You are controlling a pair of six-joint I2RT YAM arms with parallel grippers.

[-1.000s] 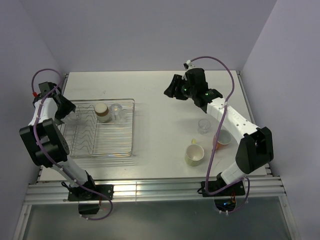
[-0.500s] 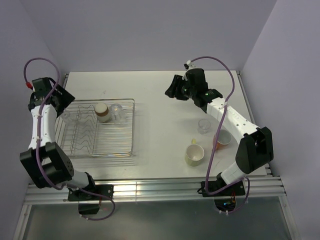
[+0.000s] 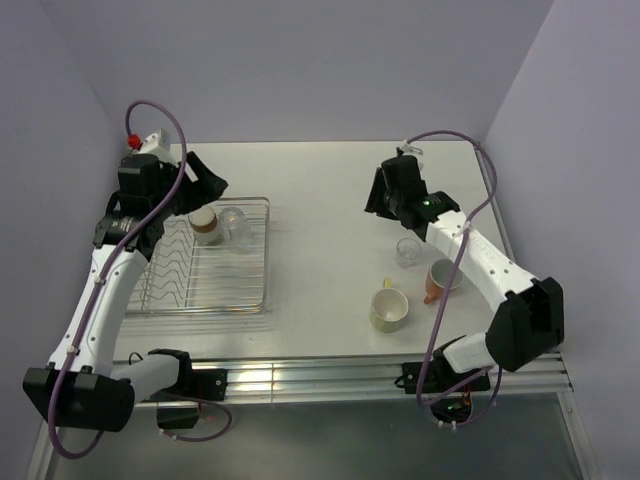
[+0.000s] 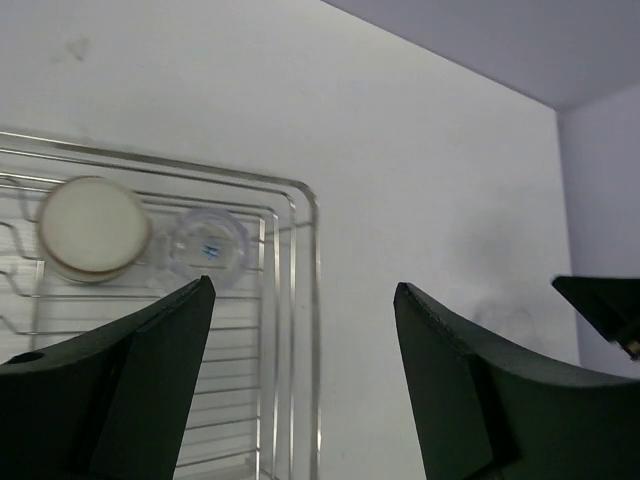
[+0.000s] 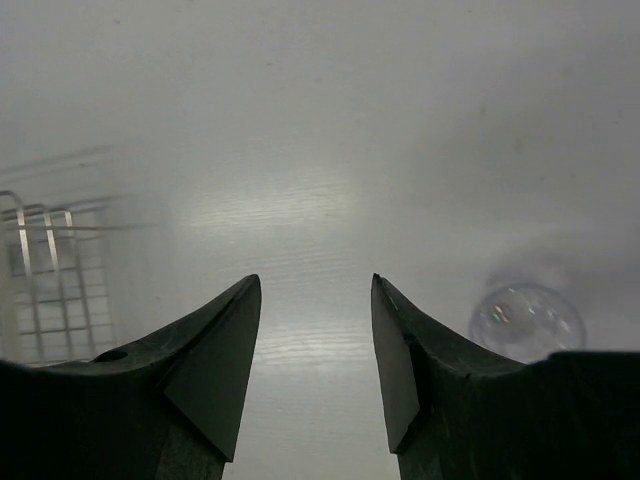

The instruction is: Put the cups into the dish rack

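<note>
My right gripper will pick up the clear tumbler by its rim (image 3: pixel 408 249) next. The tumbler's base then stays free for my left gripper to load it into the rack.
The silver wire dish rack (image 3: pixel 250 290) lies at the left. In it stand a brown-and-cream cup (image 3: pixel 206 224) and a clear glass tumbler (image 3: pixel 233 222); both show in the left wrist view, the cup (image 4: pixel 93 228) and the tumbler (image 4: pixel 207 247). My left gripper (image 3: pixel 212 182) is open and empty, above the rack's far edge (image 4: pixel 296 300). My right gripper (image 3: pixel 375 200) is open and empty, above bare table left of a clear tumbler (image 3: pixel 408 250), which shows in the right wrist view (image 5: pixel 525 320). A salmon-orange mug (image 3: pixel 442 280) and a pale yellow-green mug (image 3: pixel 389 308) stand nearer. A third tumbler is hidden.
The white table (image 3: pixel 320 200) is walled at the back and both sides. The rack's corner (image 5: pixel 45 270) shows at the left of the right wrist view. The right arm's tip (image 4: pixel 610 305) shows at the right edge of the left wrist view.
My left arm has swung from the rack's far left corner to the right, above the cups in the rack. My right gripper has moved right, closer to the tumbler on the table.
</note>
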